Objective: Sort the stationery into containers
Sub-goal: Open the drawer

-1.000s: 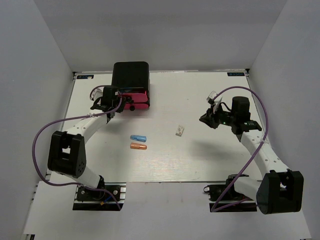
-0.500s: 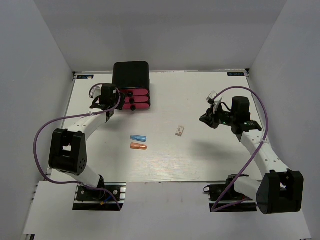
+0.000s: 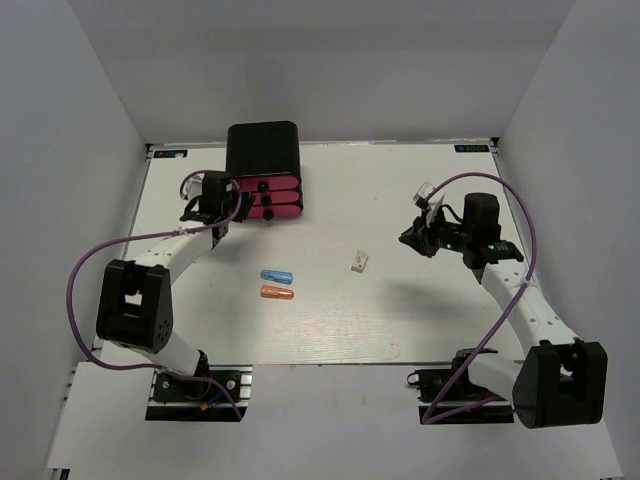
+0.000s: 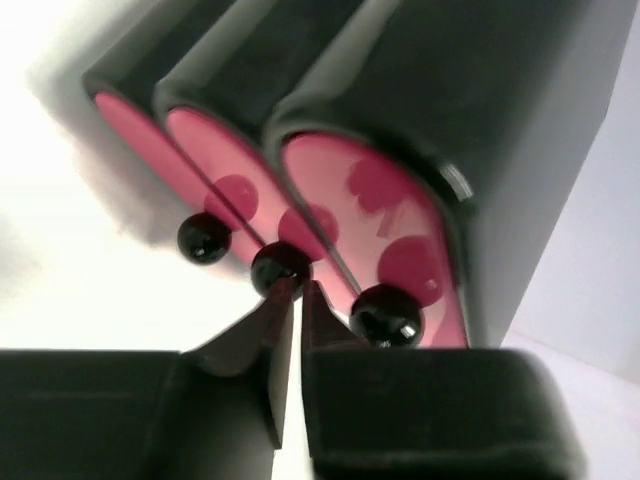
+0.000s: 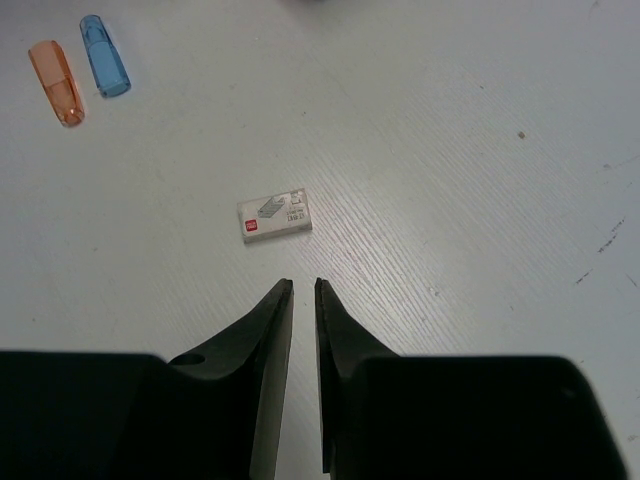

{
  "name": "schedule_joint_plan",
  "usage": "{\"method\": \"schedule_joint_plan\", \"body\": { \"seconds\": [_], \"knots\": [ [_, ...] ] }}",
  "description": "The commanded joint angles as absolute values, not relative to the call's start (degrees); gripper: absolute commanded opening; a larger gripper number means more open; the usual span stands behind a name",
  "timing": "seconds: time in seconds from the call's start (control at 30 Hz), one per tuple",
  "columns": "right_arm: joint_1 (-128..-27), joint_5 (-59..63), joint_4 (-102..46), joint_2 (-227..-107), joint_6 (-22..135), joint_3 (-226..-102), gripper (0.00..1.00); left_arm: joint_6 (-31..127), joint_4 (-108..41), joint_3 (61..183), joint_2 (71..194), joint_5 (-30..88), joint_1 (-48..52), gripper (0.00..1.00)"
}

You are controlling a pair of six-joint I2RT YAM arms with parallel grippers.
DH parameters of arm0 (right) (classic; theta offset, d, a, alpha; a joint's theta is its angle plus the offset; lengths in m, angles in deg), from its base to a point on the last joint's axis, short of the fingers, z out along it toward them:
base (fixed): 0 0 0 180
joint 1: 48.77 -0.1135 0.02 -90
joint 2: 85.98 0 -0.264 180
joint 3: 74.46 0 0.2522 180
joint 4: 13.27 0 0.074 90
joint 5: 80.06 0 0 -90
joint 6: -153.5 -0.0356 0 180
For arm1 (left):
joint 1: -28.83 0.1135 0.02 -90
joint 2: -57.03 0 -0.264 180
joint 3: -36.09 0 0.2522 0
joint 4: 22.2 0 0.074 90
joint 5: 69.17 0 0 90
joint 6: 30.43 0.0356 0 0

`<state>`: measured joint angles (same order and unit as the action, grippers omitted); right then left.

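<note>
My right gripper's fingers are slightly open and short of the white block (image 3: 359, 262) (image 5: 275, 215). The block would stay on the tabletop if I lifted my right gripper now.
The black box (image 3: 262, 150) holds three pink drawers (image 3: 271, 198), all pushed in flush. In the left wrist view the drawers (image 4: 335, 185) fill the frame, each with a black knob. My left gripper (image 3: 231, 207) is shut and empty, and its tips (image 4: 295, 290) are just short of the knobs (image 4: 280, 266). A blue pen-like piece (image 3: 276, 276), an orange one (image 3: 276, 293) and a small white block (image 3: 359, 262) lie on the table. My right gripper (image 5: 302, 286) is slightly open and empty, hovering high above the table, to the right of the white block (image 5: 275, 215).
The white table (image 3: 400, 320) is walled in by grey panels at the back and on both sides. The blue piece (image 5: 104, 68) and the orange piece (image 5: 56, 82) lie side by side at the far left of the right wrist view. Purple cables loop from both arms.
A pink drawer that stuck out a second ago is now pushed in flush with the others. My left gripper moved in towards the box with it. The right arm has not moved.
</note>
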<state>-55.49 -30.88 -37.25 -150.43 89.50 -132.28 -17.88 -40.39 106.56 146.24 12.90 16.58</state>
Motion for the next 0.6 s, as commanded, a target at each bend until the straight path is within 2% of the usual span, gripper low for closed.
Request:
{"method": "schedule_joint_plan", "body": {
  "seconds": [0.0, 0.13, 0.2, 0.37, 0.4, 0.43, 0.57],
  "knots": [
    [-55.36, -31.19, -36.87, -150.23, 90.04, -132.7, 0.21, -17.08, -40.53, 102.86, 141.07, 13.79, 16.88, 0.13],
    [-55.36, -31.37, -36.52, -150.32, 89.78, -132.17, 0.21, -16.55, -39.31, 96.44, 138.06, 15.1, 16.88, 0.11],
    [-55.36, -31.46, -36.43, -150.49, 89.6, -131.91, 0.21, -16.55, -35.99, 92.93, 138.06, 16.42, 16.88, 0.14],
    [-55.36, -31.81, -36.26, -150.93, 89.95, -132.26, 0.21, -20.05, -25.09, 90.36, 142.26, 18.97, 16.88, 0.35],
    [-55.36, -31.72, -36.26, -150.93, 89.95, -132.26, 0.21, -20.06, -24.02, 91.06, 143.33, 19.68, 16.88, 0.35],
    [-55.36, -31.72, -36.26, -151.11, 90.04, -132.43, 0.21, -20.59, -23.49, 91.59, 144.29, 19.68, 16.88, 0.41],
    [-55.27, -31.28, -36.78, -150.58, 90.65, -132.35, 0.21, -20.59, -20.07, 94.23, 147.2, 20.21, 16.88, 0.5]
  ]
}}
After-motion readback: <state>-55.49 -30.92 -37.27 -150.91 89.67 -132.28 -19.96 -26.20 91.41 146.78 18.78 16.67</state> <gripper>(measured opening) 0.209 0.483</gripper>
